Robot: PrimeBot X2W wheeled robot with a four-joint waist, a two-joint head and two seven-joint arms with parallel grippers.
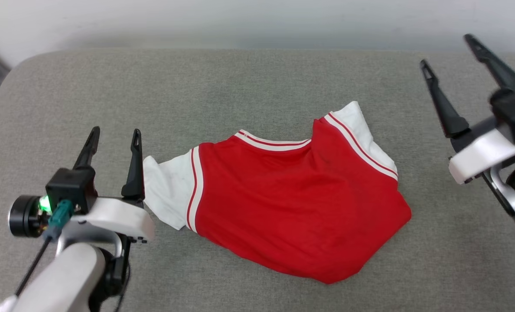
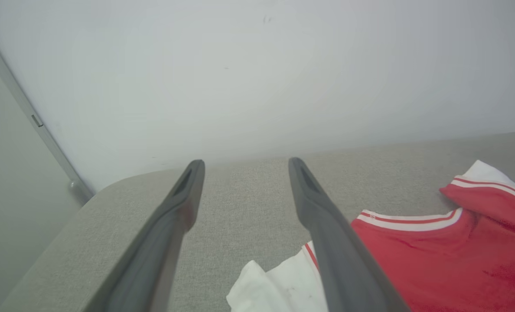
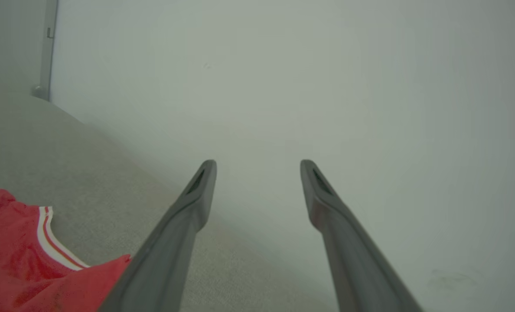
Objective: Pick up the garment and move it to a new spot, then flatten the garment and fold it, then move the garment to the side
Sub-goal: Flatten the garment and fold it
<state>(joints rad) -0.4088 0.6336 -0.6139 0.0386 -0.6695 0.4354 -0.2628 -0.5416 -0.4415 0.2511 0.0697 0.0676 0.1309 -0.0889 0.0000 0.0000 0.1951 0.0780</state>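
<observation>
The jersey (image 1: 297, 208) needs to be picked up and moved, so my right gripper should grab its white sleeve (image 1: 363, 136) next.
The garment (image 1: 292, 195), a red jersey with white sleeves and red-white striped trim, lies rumpled in the middle of the grey surface (image 1: 240, 82), plain red side up. My left gripper (image 1: 115, 135) stands open just left of its white sleeve, fingers apart with nothing between them. In the left wrist view the left gripper (image 2: 245, 167) points at the wall, with the garment (image 2: 448, 255) at the lower right. My right gripper (image 1: 448, 52) is open at the far right, raised and well clear of the cloth. From the right wrist, the right gripper (image 3: 257, 169) faces the wall and the garment (image 3: 19, 264) sits lower left.
The grey padded surface has a rounded far-left corner (image 1: 27, 65) and ends at a pale wall (image 1: 257, 21). A grey vertical strip (image 2: 32, 117) runs down the wall at the left. Bare fabric surrounds the garment on all sides.
</observation>
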